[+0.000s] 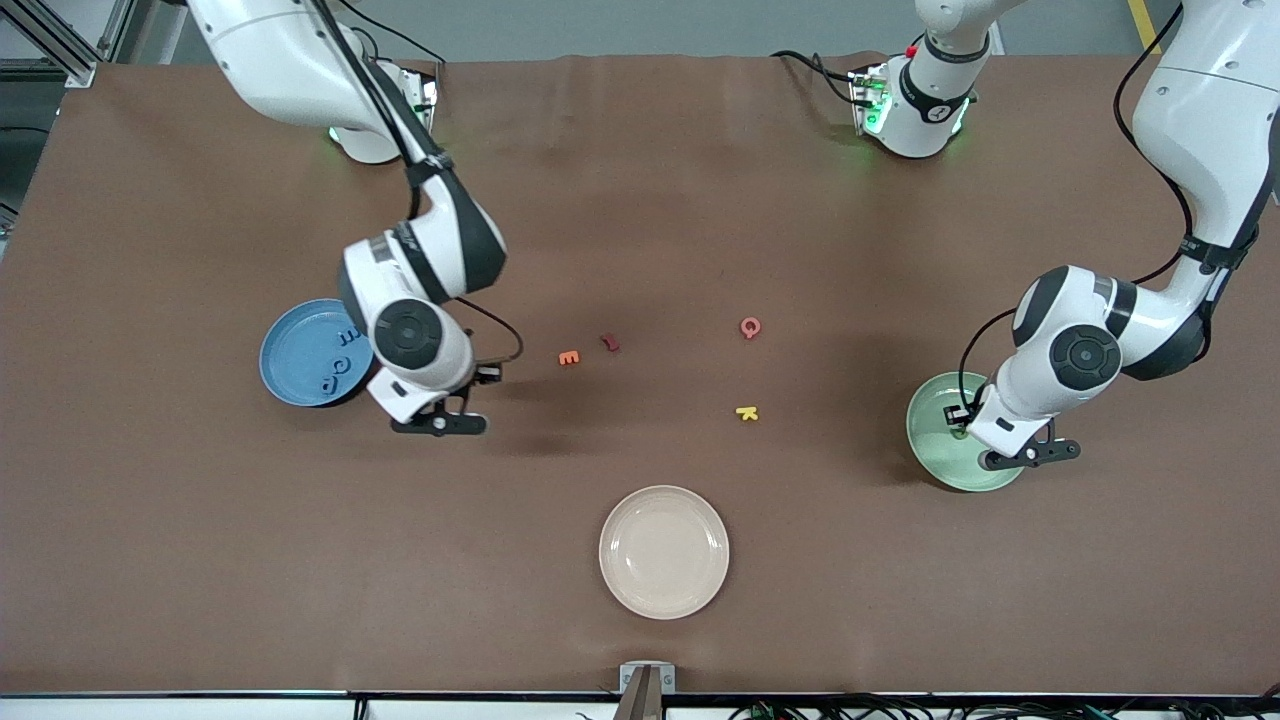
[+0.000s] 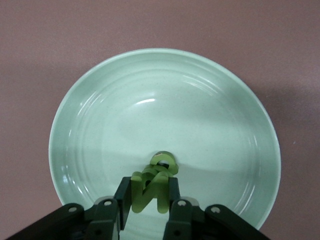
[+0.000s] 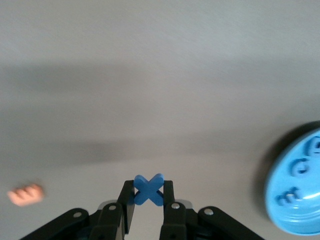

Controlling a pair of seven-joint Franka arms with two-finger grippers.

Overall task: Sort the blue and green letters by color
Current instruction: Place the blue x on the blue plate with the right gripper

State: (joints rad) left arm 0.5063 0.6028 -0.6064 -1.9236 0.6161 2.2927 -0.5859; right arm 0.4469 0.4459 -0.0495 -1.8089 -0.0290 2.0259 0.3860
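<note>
I need to open my left gripper. The green N is low over the letter in the green plate, so the N would stay in the plate.
My left gripper is shut on a green letter N and hangs low over the green plate. Another green letter lies on that plate just under the N. In the front view this gripper sits over the green plate at the left arm's end. My right gripper is shut on a blue X. It hovers over bare table beside the blue plate. Three blue letters lie on that plate.
Mid-table lie an orange E, a dark red letter, a pink letter and a yellow K. A cream plate stands nearer the front camera. The orange E also shows in the right wrist view.
</note>
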